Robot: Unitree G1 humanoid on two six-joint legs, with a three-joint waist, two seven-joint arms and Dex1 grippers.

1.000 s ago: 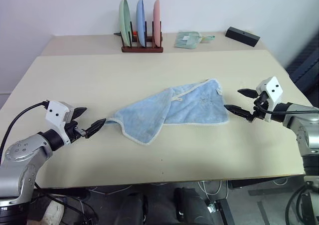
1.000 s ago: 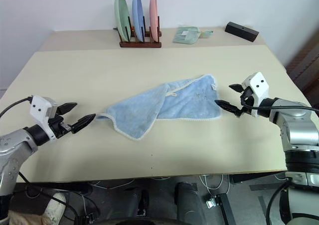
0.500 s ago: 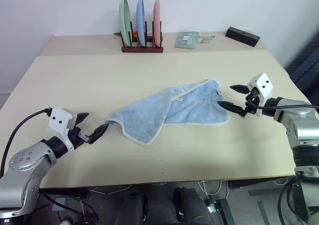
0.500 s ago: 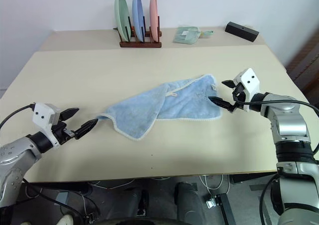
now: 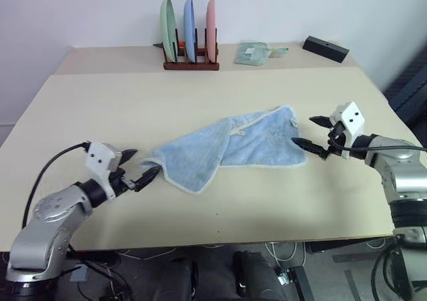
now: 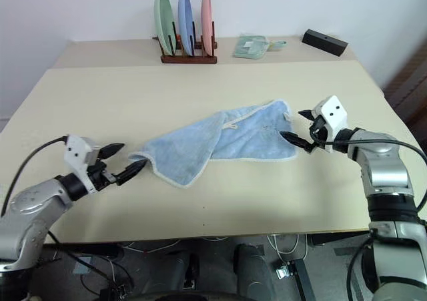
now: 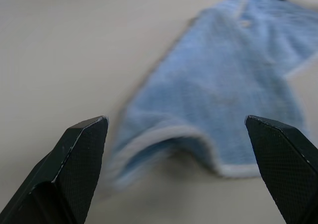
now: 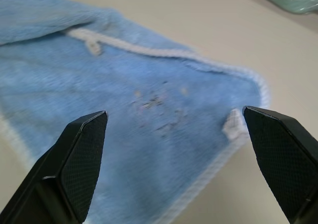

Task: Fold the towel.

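Next, the left gripper will move right and pinch the towel by its near corner, since that corner sticks out toward me past the rest of the towel.
The light-blue towel (image 5: 230, 147) with whitish edging lies crumpled and partly folded over itself in the middle of the beige table (image 5: 200, 101). My left gripper (image 5: 141, 169) is open just off the towel's left corner, fingers spread, nothing between them. In the left wrist view that corner (image 7: 164, 144) sits between the two black fingertips (image 7: 84, 134). My right gripper (image 5: 313, 134) is open at the towel's right edge, close to its corner tab (image 8: 232, 127). The small loop (image 8: 92, 46) shows on the towel's upper fold.
A wooden rack (image 5: 190, 64) with three upright plates stands at the back of the table. Beside it lie a pale-green folded packet (image 5: 252, 53) and a black box (image 5: 324, 49). The table's front edge runs just below both arms.
My left gripper has slid right, closing in on the towel's left corner. The right gripper has stayed at the right edge. The towel has not moved.
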